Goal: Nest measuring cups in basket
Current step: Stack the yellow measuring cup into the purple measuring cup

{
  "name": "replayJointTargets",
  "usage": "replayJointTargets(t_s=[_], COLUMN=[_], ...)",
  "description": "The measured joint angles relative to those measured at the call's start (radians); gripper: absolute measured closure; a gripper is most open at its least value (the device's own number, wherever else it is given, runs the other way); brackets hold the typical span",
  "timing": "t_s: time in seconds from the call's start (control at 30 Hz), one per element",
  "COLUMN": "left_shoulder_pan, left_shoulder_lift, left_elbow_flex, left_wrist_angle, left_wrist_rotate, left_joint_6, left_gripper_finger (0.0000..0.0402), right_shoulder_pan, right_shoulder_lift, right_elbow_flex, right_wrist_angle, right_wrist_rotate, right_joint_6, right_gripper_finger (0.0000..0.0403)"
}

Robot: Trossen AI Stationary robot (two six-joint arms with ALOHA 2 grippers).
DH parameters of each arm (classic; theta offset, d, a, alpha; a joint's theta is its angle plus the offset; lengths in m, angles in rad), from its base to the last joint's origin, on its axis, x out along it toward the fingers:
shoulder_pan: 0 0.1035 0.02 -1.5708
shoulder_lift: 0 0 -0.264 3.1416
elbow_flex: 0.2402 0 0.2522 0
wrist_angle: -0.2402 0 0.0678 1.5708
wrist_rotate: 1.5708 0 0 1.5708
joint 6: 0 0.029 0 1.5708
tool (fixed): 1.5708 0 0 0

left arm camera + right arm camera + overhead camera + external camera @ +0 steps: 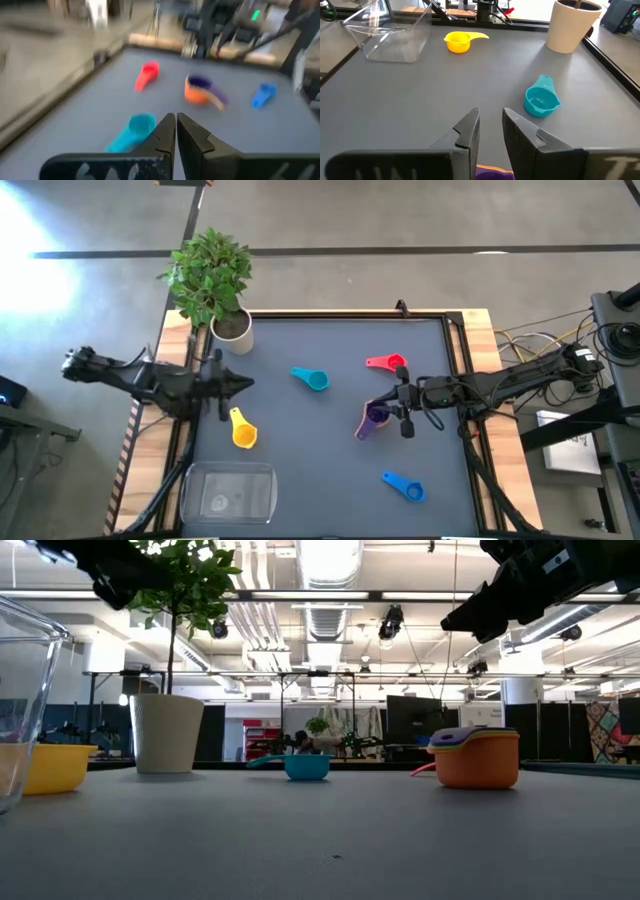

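The yellow cup should go into the purple cup (376,414) next, so my left gripper will grab the yellow cup by its handle.
An orange cup with a purple cup nested in it (372,418) (478,758) stands right of the table's middle; a thin green rim shows between them. My right gripper (388,404) (490,125) hovers just above this stack, open and empty. The teal cup (312,378) (541,100), red-pink cup (388,363), yellow cup (242,430) (458,41) and blue cup (405,486) each rest apart on the mat. The clear basket (228,492) (385,37) sits at the near left. My left gripper (248,383) (176,122) hangs raised at the left, shut and empty.
A white plant pot (232,330) (166,733) with a leafy plant stands at the far left corner of the dark mat. The mat's raised frame (455,330) runs along its edges. Open mat lies between the teal cup and the basket.
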Motion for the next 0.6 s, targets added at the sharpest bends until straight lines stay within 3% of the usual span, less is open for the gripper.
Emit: replayJointTargets(t_s=[0.2,0.37,0.47,0.6], left_shoulder_pan=[0.000,0.000,0.000,0.003], left_shoulder_lift=[0.220,0.350,0.408,0.494], left_elbow_flex=[0.189,0.303,0.290,0.218], left_wrist_angle=[-0.179,-0.517,-0.620,-0.630], left_wrist_rotate=[0.007,0.026,0.109,0.268], left_joint_6=[-0.147,-0.261,-0.345,-0.403], left_gripper_finger=[0.0402,0.0394,0.0361,0.0281], right_shoulder_pan=[0.000,0.000,0.000,0.000], right_shoulder_lift=[0.000,0.000,0.000,0.000], right_elbow_flex=[0.000,0.000,0.000,0.000], right_wrist_angle=[-0.001,-0.004,-0.014,-0.017], right_wrist_rotate=[-0.002,-0.002,-0.002,-0.002], right_joint_6=[0.000,0.000,0.001,0.001], right_gripper_finger=[0.0335,0.0335,0.0335,0.0335])
